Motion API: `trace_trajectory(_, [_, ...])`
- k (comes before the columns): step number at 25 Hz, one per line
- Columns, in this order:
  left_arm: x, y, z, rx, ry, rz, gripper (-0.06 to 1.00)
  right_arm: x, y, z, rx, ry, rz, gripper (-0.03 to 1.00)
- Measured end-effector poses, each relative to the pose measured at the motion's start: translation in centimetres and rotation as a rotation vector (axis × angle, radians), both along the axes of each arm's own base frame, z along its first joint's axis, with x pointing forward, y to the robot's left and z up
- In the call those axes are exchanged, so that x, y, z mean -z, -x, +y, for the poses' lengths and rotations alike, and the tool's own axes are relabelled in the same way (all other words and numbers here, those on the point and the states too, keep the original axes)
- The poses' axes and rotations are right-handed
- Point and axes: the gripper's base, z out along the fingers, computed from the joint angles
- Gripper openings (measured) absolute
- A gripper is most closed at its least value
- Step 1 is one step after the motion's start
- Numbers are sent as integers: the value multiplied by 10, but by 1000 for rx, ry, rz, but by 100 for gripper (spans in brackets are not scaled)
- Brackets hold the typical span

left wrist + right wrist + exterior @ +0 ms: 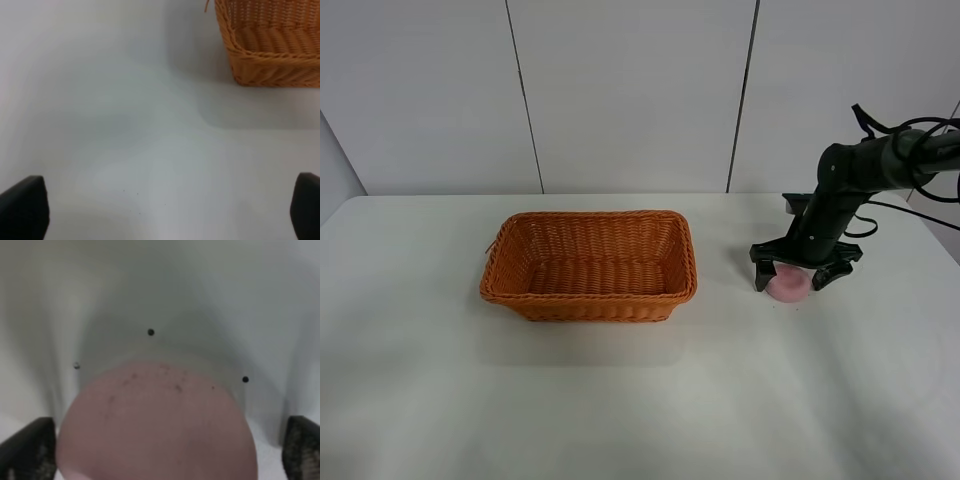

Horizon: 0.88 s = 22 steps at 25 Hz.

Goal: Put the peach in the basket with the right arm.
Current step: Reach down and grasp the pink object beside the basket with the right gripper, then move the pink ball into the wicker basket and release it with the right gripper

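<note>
The peach (788, 284) needs to go in the basket, so my right gripper will grab it by its rounded sides next.
The pink peach (788, 284) lies on the white table to the right of the orange-brown wicker basket (590, 302), a short gap apart. The black right arm (850, 175) reaches down over it, and my right gripper (792, 281) is open, one finger on each side of the fruit. In the right wrist view the peach (155, 425) fills the space between the two fingertips (27, 450), with a small gap on either side. The left wrist view shows the left gripper (165, 212) open over bare table, with a corner of the basket (270, 65) beyond it.
The basket holds nothing and stands mid-table (620, 400). A white panelled wall (630, 90) rises behind the table's far edge. The left arm does not show in the exterior high view.
</note>
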Motion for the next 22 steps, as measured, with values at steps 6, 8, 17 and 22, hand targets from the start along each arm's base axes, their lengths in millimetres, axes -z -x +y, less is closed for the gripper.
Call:
trace_trajectory(6, [0, 0, 0, 0, 0, 0, 99, 0, 0, 0, 1, -1, 4, 22])
trace_trajectory(8, [0, 0, 0, 0, 0, 0, 99, -3, 0, 0, 1, -2, 7, 5])
trace_trajectory(17, [0, 0, 0, 0, 0, 0, 99, -52, 3, -3, -31, 29, -61, 0])
trace_trajectory(22, [0, 0, 0, 0, 0, 0, 99, -118, -5, -4, -46, 48, -107, 0])
